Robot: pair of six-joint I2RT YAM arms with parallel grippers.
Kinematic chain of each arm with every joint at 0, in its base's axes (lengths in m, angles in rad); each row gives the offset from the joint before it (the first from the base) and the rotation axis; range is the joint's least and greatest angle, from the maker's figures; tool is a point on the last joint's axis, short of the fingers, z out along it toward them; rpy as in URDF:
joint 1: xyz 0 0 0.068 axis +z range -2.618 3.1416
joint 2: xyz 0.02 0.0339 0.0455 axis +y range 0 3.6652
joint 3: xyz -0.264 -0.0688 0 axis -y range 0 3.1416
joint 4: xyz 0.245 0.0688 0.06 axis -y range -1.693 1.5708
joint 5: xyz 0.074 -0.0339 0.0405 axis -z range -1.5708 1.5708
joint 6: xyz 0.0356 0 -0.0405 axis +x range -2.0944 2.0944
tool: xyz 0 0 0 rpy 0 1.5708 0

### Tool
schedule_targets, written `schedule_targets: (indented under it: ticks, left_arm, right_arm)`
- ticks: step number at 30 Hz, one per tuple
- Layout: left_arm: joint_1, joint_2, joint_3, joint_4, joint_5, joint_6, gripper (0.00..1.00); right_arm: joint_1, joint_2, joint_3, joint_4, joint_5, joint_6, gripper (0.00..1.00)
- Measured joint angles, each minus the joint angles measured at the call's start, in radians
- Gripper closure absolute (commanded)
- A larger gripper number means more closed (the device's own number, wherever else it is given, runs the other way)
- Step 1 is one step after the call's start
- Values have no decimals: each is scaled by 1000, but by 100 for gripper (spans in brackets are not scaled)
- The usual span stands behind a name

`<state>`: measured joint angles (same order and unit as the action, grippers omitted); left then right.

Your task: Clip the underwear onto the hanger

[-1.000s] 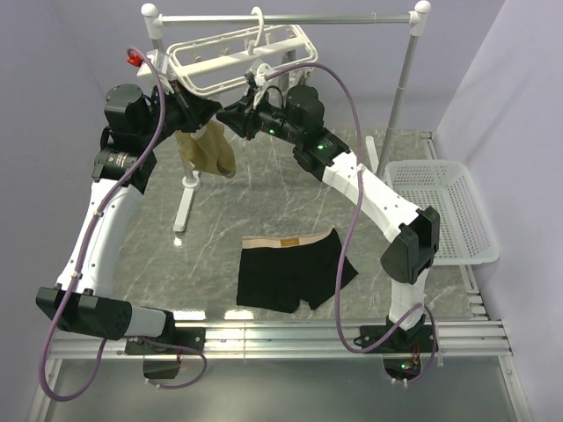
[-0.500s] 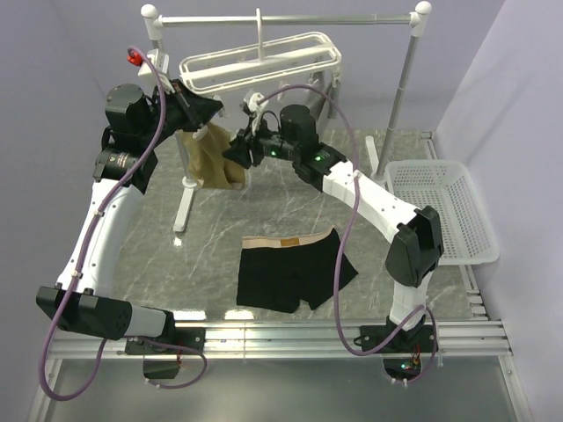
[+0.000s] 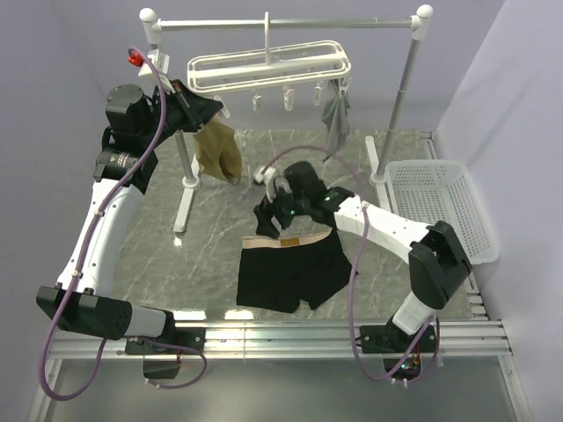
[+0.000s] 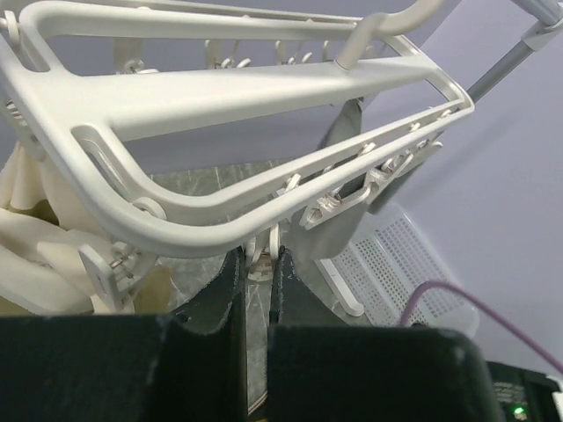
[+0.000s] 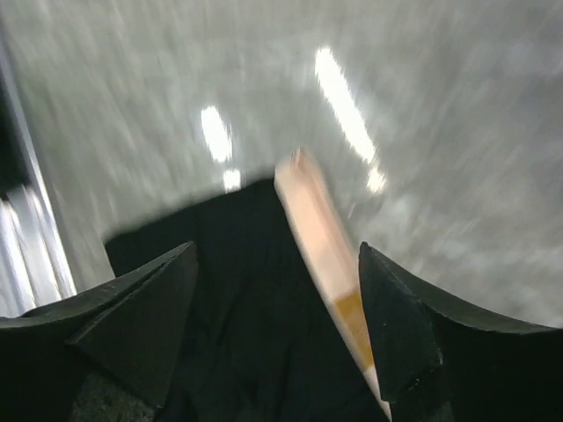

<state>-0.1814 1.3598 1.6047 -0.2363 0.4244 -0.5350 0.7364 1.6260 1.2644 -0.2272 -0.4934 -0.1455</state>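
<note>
The waistband's end should stay free to clip to the hanger (image 3: 268, 69). My right gripper should next grab the underwear's waistband (image 3: 261, 243) just in from that end.
The underwear (image 3: 290, 271), black with a tan waistband, lies flat on the marble table in front of the arms. My right gripper (image 3: 266, 217) hovers just over its waistband's left end with jaws wide open and nothing between them. In the right wrist view, which is blurred, the black fabric (image 5: 251, 303) and the waistband (image 5: 321, 237) lie below the open gripper (image 5: 277, 250). The white hanger (image 3: 268, 69) hangs from the rail. My left gripper (image 3: 215, 110) is shut on a small clip (image 4: 261, 257) under the hanger (image 4: 220, 92), at its left end.
A tan garment (image 3: 218, 149) hangs from the hanger's left side and a grey garment (image 3: 335, 114) from its right end. The metal rail (image 3: 352, 19) stands on white posts. A white basket (image 3: 440, 211) sits at the table's right edge.
My right arm dropped from the hanger down to the underwear's waistband and its jaws opened wide. The hanger swung back level. My left gripper stayed on its clip.
</note>
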Motion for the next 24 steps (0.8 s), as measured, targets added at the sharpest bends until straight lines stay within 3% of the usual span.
schedule_targets:
  ticks: [4,15,19,24]
  left_arm:
    - [0,0,-4,-1,1,0,100]
    - [0,0,-8,-1,1,3,100]
    - [0,0,-11,-1,1,4,100]
    - [0,0,-13,-1,1,11,100]
  right_arm:
    - [42,55,-69,-56,85,-29,19]
    - [129,231,-40,-90,325,39,16]
    - [157,261,-34,-77,374,61,8]
    - [158,288,-27,-47,396,70,7]
